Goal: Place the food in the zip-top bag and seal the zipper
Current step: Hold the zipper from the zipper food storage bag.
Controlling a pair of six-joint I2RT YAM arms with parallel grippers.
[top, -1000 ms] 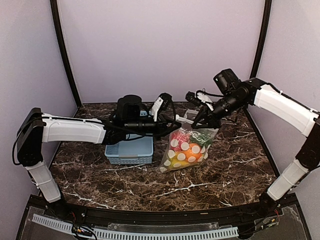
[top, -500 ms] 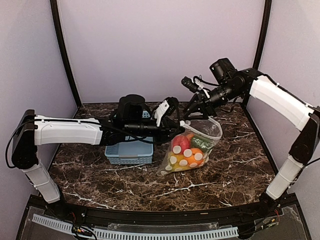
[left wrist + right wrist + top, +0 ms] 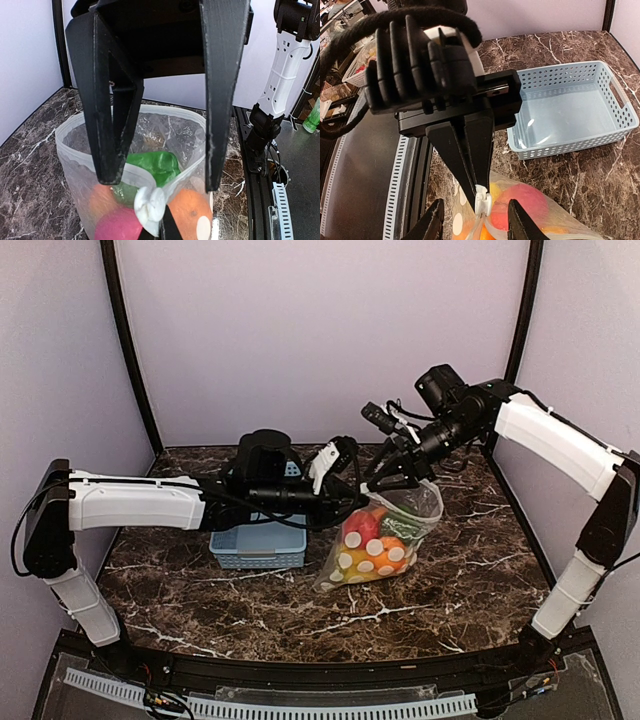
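Observation:
The right gripper grabs the zipper's small white tab (image 3: 365,488) (image 3: 482,201) from both sides next, to slide it along the bag's opening and seal.
The zip-top bag (image 3: 415,502), clear with white dots, stands on the table with its mouth sagging open. Inside it lies the food: a red apple (image 3: 364,526), an orange (image 3: 389,546), a green pepper (image 3: 156,167) and yellow pieces. My left gripper (image 3: 355,502) is shut on the near-left end of the zipper (image 3: 70,146), at a small white tab (image 3: 482,201). My right gripper (image 3: 384,477) is open. Its fingers (image 3: 111,150) hang on either side of the mouth edge just above that tab, touching nothing that I can see.
The empty light-blue slotted basket (image 3: 258,543) sits left of the bag under my left arm; it also shows in the right wrist view (image 3: 570,115). The two grippers are almost touching over the bag's left corner.
My right gripper has let go of the bag's mouth edge near its middle and moved left and up towards my left gripper. The bag, earlier held taut, has slumped and its mouth has opened.

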